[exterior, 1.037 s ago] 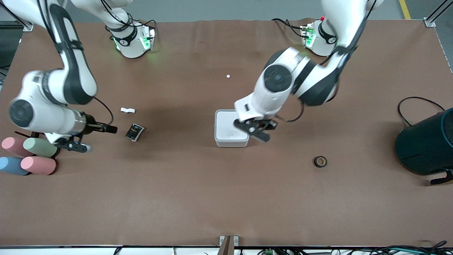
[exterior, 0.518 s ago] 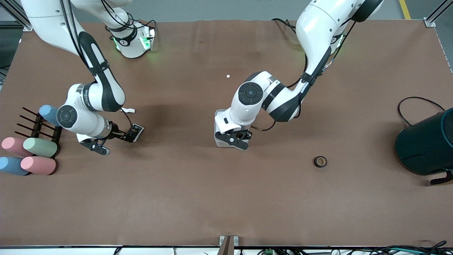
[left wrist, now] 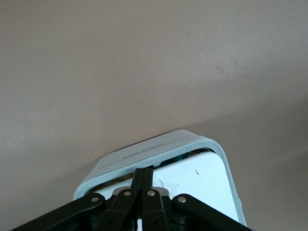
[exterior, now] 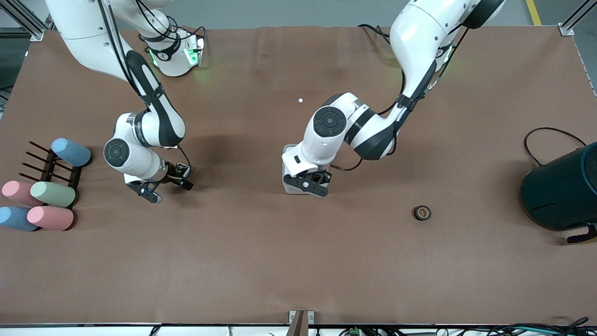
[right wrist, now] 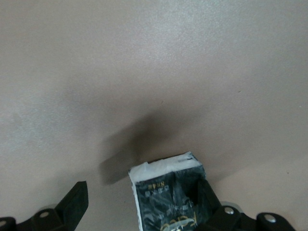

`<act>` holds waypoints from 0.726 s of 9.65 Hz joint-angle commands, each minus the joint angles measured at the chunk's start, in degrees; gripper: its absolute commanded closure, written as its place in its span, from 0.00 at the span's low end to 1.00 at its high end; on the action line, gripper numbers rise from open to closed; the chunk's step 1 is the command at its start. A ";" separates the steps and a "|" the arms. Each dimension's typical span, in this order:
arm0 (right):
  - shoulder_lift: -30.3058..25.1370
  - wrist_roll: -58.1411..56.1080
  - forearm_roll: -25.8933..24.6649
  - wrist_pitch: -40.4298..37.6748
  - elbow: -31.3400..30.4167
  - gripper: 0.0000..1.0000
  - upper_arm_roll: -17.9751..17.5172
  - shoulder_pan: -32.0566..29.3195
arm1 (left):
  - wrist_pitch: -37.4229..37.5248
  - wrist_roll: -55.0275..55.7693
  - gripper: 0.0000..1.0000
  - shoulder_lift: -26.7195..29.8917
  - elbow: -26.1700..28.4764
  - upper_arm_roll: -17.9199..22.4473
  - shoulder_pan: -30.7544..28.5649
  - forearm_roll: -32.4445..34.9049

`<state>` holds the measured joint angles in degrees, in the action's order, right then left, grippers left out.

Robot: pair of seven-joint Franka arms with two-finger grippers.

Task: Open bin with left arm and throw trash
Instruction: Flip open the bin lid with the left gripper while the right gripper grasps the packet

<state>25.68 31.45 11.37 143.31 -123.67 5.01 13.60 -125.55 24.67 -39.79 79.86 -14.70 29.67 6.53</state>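
Note:
My right gripper closes on the black packet (right wrist: 168, 202) now. The packet sits down between my right gripper's open fingers, so closing now would catch the packet.
The bin (exterior: 290, 154) is a small white-grey box at the table's middle, mostly covered by the left arm. My left gripper (exterior: 308, 184) is shut, low over the bin's edge nearest the front camera. In the left wrist view its closed tips (left wrist: 144, 172) sit at the seam between the lid (left wrist: 202, 178) and the rim (left wrist: 159, 147), where a thin dark gap shows. My right gripper (exterior: 181, 179) is open and down around the black printed packet (right wrist: 168, 202), which touches one finger (right wrist: 208, 197). The tape roll (exterior: 422, 213) lies apart, toward the left arm's end. The white scrap is hidden.
A large dark teal cylinder (exterior: 562, 191) with a cable stands at the left arm's end. Pastel cylinders (exterior: 46, 205) and a black rack (exterior: 51, 165) sit at the right arm's end. A tiny white speck (exterior: 301, 100) lies near the bases.
The right arm swung toward the table's middle and lowered its open fingers around the packet. The left gripper moved from beside the bin onto its near edge, then held still.

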 commanded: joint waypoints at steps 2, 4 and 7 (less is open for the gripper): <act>-0.10 -0.24 0.76 0.30 -0.79 0.01 0.27 0.11 | 11.71 -9.50 0.98 7.34 0.65 -0.24 -7.31 0.68; -0.10 -3.13 0.76 -0.22 -0.79 0.28 0.36 -0.15 | 15.33 -25.03 0.93 7.72 0.91 -0.33 -14.07 0.67; -0.19 -3.41 0.76 -2.15 -0.61 0.72 0.36 -0.24 | 11.49 -48.85 0.74 1.94 1.18 -0.33 -25.41 0.76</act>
<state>25.93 29.18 11.36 141.82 -123.70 5.33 13.51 -111.51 -16.75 -34.81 80.82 -14.29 7.68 6.83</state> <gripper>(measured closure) 0.467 0.797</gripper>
